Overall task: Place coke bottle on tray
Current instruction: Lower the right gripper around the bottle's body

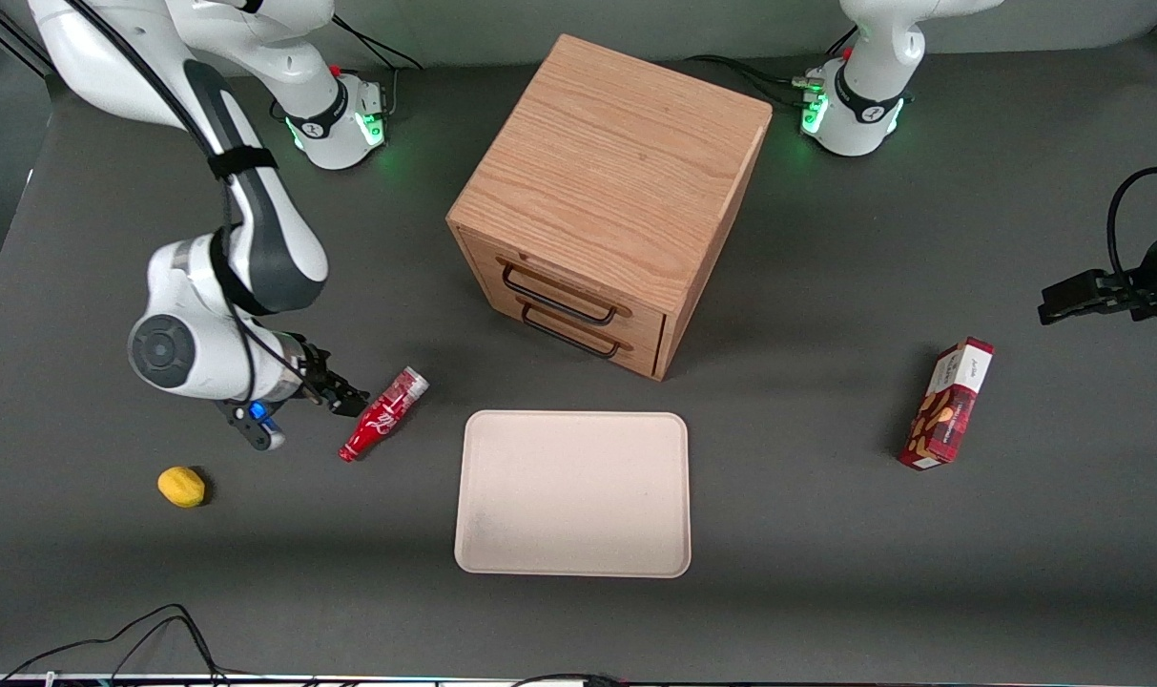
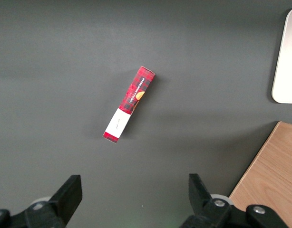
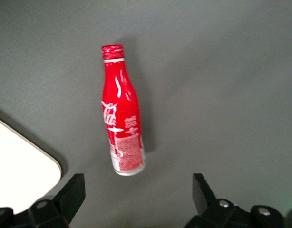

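Note:
Next, to place the coke bottle on the tray [image 1: 572, 493], my right gripper needs to grab the bottle by its labeled lower body [image 1: 394, 405].
The coke bottle [image 1: 383, 413] is small, red with white script, and lies on its side on the dark table beside the tray [image 1: 572, 493]. Its cap end is nearer the front camera than its whitish base. The tray is large, flat and cream-beige with nothing on it. My right gripper [image 1: 341, 396] hovers beside the bottle, on the working arm's side of it. In the right wrist view the gripper [image 3: 138, 192] is open and empty. The bottle [image 3: 121, 111] lies just ahead of the gap between the fingers [image 3: 72, 192]. A tray corner [image 3: 22, 161] shows beside the bottle.
A wooden two-drawer cabinet [image 1: 607, 200] stands farther from the front camera than the tray. A yellow fruit [image 1: 181, 486] lies near the working arm, nearer the camera. A red snack box [image 1: 948, 405] lies toward the parked arm's end and also shows in the left wrist view [image 2: 129, 104].

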You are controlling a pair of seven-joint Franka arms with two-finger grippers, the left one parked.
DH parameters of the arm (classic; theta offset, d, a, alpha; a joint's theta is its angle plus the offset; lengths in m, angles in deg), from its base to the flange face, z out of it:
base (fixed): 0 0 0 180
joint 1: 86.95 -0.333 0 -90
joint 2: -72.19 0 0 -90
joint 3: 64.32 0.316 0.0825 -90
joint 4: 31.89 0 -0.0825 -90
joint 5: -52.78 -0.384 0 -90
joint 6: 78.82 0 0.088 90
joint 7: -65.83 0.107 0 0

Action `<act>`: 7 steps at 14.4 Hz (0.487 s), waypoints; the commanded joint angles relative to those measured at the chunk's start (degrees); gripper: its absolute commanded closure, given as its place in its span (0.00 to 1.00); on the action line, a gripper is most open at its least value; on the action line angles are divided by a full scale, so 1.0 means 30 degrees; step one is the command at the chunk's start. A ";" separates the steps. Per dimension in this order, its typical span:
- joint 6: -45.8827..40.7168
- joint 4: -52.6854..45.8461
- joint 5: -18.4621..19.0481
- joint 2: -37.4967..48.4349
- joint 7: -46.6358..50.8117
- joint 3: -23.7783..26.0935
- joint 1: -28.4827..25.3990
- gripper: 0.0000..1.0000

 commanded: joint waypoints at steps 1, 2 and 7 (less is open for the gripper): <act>0.2314 0.0841 -0.0140 -0.0684 0.1052 0.0074 -0.0391 0.00; 0.3019 0.1017 -0.0111 -0.0978 0.1113 0.0074 -0.0421 0.00; 0.6125 0.1778 -0.0111 -0.2268 0.1113 0.0074 -0.0567 0.00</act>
